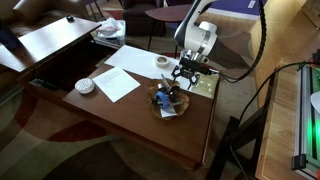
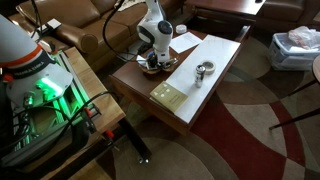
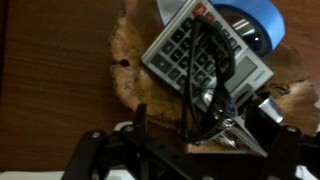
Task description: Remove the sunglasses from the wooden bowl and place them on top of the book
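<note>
My gripper should move lower first, then close on the sunglasses. Its fingers are still above the sunglasses' black arms, so closing now would miss.
The wooden bowl [image 3: 125, 60] fills the wrist view and holds a grey keypad gadget, a blue item and the dark sunglasses [image 3: 207, 95], whose thin black arms lie across the keypad. My gripper [image 3: 185, 145] hangs just above the bowl with its fingers spread either side of the sunglasses, and it looks open. In both exterior views the gripper [image 1: 186, 72] [image 2: 154, 58] is over the bowl [image 1: 168, 102] [image 2: 150, 69]. The pale yellow-green book [image 1: 206, 86] [image 2: 168, 95] lies flat on the table beside the bowl. The sunglasses are too small to make out in the exterior views.
White paper sheets [image 1: 118, 80] [image 2: 197, 50] lie on the dark wooden table [image 1: 150, 125]. A white round dish [image 1: 85, 86] and a pale tape-like ring [image 1: 163, 62] [image 2: 203, 70] also stand on it. Sofas and a side table surround it.
</note>
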